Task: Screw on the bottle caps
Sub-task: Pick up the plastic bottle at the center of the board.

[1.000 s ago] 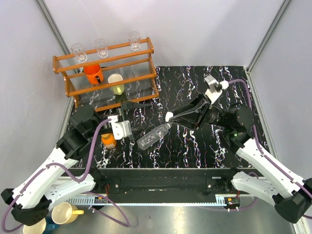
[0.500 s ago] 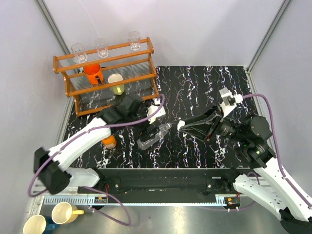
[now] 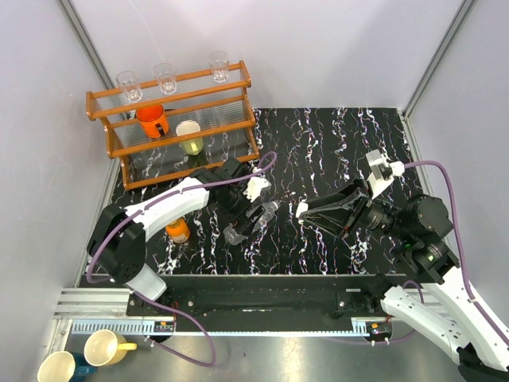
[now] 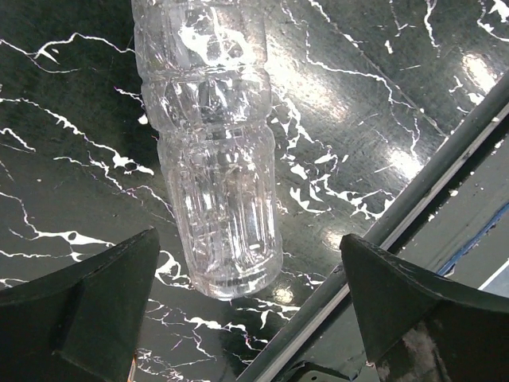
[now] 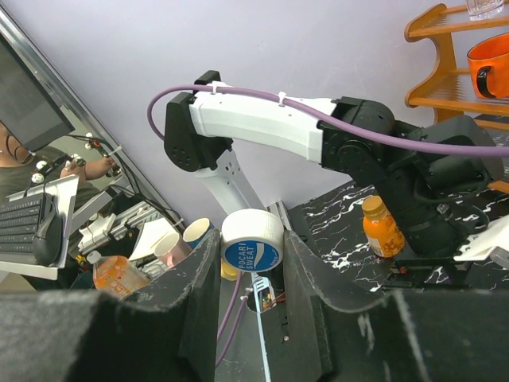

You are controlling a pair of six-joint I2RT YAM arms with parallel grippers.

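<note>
The clear water bottle's neck should stay free to screw on the white cap. So my left gripper needs to grab the bottle across its base end (image 3: 236, 233) (image 4: 230, 246) next.
The clear water bottle (image 3: 253, 220) lies on its side on the black marble table (image 3: 334, 151), neck toward the right. My left gripper (image 3: 246, 216) hangs over it, open wide. In the left wrist view the bottle's base (image 4: 216, 183) sits between and ahead of the two fingers (image 4: 83, 306), untouched. My right gripper (image 3: 304, 210) is shut on the white cap with a blue face (image 5: 252, 239), held clear of the bottle's neck to the right. The short orange bottle (image 3: 177, 229) stands upright at the left, with an orange cap (image 5: 372, 205) on top.
A wooden rack (image 3: 171, 119) at the back left holds three clear glasses (image 3: 165, 77), an orange mug (image 3: 151, 119) and a pale cup (image 3: 189, 137). The table's metal front rail (image 4: 429, 191) runs close to the bottle's base. Two mugs (image 3: 103, 347) sit below the table.
My left arm swung from beside the orange bottle over to the lying clear bottle and its jaws stayed open wide. My right gripper drew back to the right with the cap.
</note>
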